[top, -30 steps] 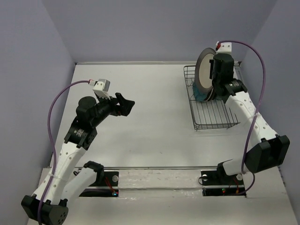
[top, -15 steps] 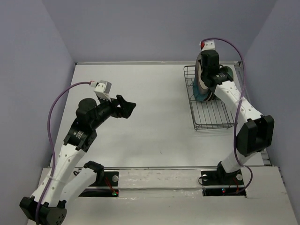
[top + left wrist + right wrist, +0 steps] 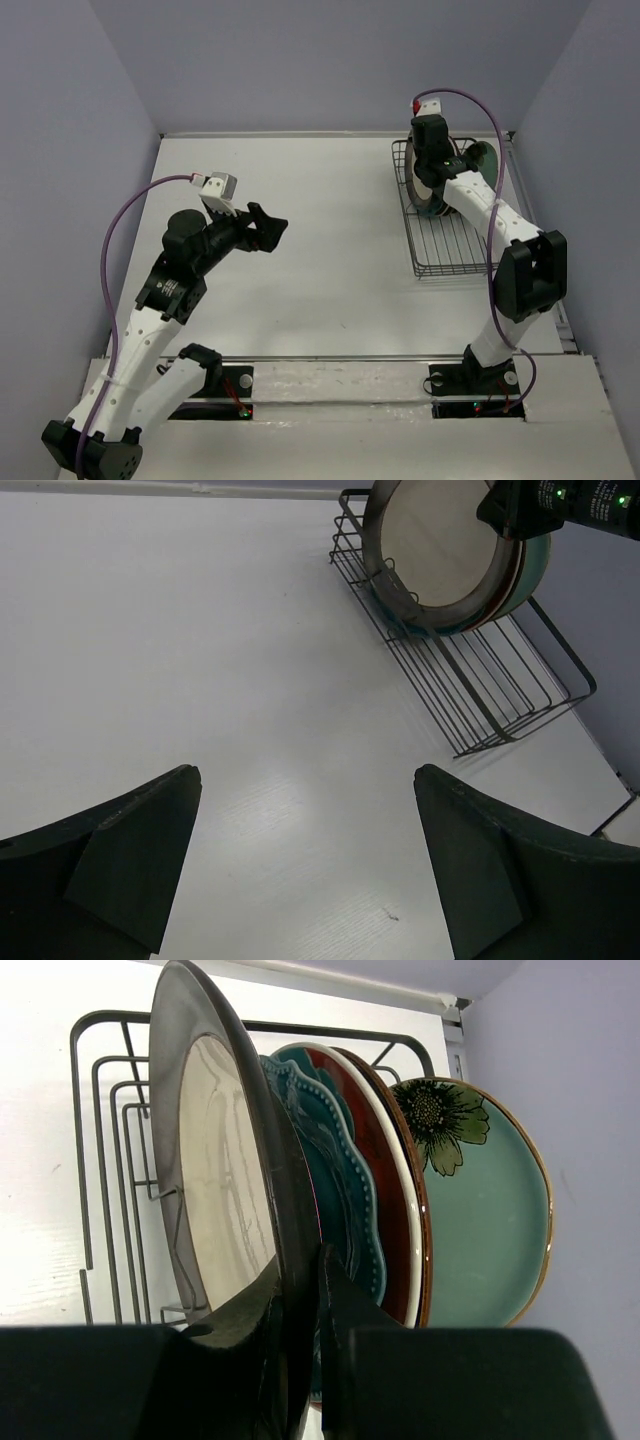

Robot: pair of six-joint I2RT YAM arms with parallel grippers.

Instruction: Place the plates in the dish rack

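Observation:
The cream plate stands upright between the dish rack's wires and would stay there beside the scalloped teal plate, so now it is time for my right gripper to open.
My right gripper (image 3: pixel 300 1305) is shut on the rim of the cream plate with a dark rim (image 3: pixel 215 1190). That plate stands on edge in the black wire dish rack (image 3: pixel 100 1110), at the front of a row of upright plates. Behind it stand the scalloped teal plate (image 3: pixel 345 1195), the red plate (image 3: pixel 390 1165) and the pale mint plate with a flower (image 3: pixel 485 1220). From above, the right gripper (image 3: pixel 428 165) is over the rack's (image 3: pixel 455 255) far end. My left gripper (image 3: pixel 268 225) hangs open and holds nothing over the table's left middle; from it I see the cream plate (image 3: pixel 440 545).
The rack's near half (image 3: pixel 480 695) is bare wire with no plates in it. The rack sits close to the right wall (image 3: pixel 590 150) and the table's back edge. A purple cable (image 3: pixel 480 100) loops above the right wrist.
The right arm has swung the cream plate from face-on and raised above the rack to edge-on and lower, against the other plates. The left arm has not moved.

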